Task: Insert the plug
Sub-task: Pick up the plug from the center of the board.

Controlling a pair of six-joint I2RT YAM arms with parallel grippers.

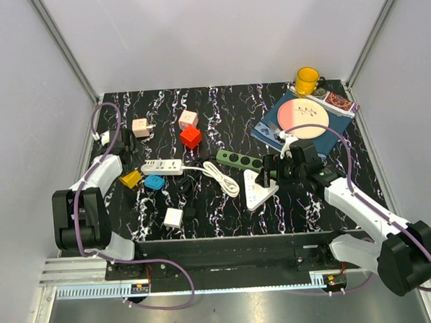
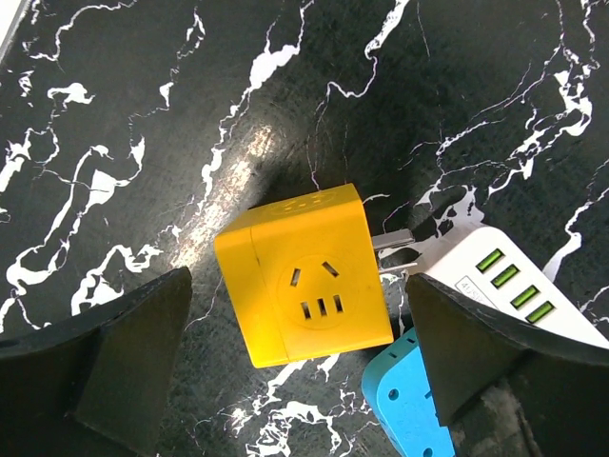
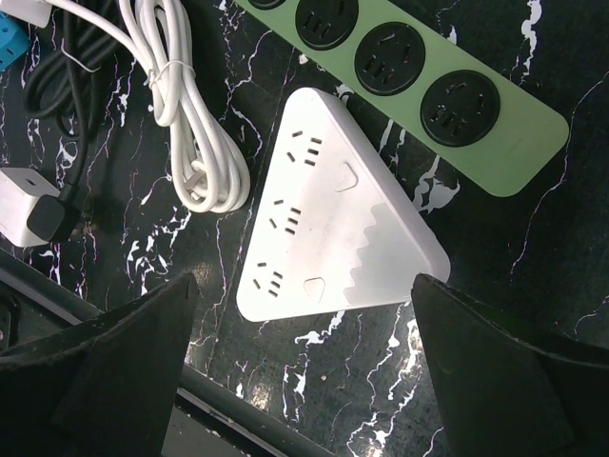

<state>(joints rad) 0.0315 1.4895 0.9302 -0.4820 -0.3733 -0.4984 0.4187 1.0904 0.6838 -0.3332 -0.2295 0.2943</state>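
My fingers reach down beside the sides of the cube (image 1: 131, 180) (image 2: 308, 286), so it is now time to close my left gripper. Closing now would catch it.
A yellow cube adapter (image 2: 304, 286) lies on the black marble table (image 2: 143, 114), socket face up. Its two metal plug prongs (image 2: 395, 249) point at the end of a white power strip (image 2: 514, 286) and stop close to it. My left gripper (image 2: 297, 286) hangs open above the cube, one finger on each side, touching nothing. In the top view the cube (image 1: 131, 179) sits just below the left gripper (image 1: 127, 157). My right gripper (image 3: 304, 286) is open over a white triangular socket block (image 3: 333, 228) and holds nothing; in the top view it (image 1: 268, 174) is beside that block (image 1: 259, 189).
A blue adapter (image 2: 419, 409) touches the yellow cube's corner. A green power strip (image 3: 409, 76), a coiled white cable (image 3: 190, 143) and a white cube with a black plug (image 3: 29, 205) lie near the triangular block. Red (image 1: 190, 136) and pink cubes (image 1: 141, 127), a plate (image 1: 304, 118) and a yellow mug (image 1: 307, 80) stand farther back.
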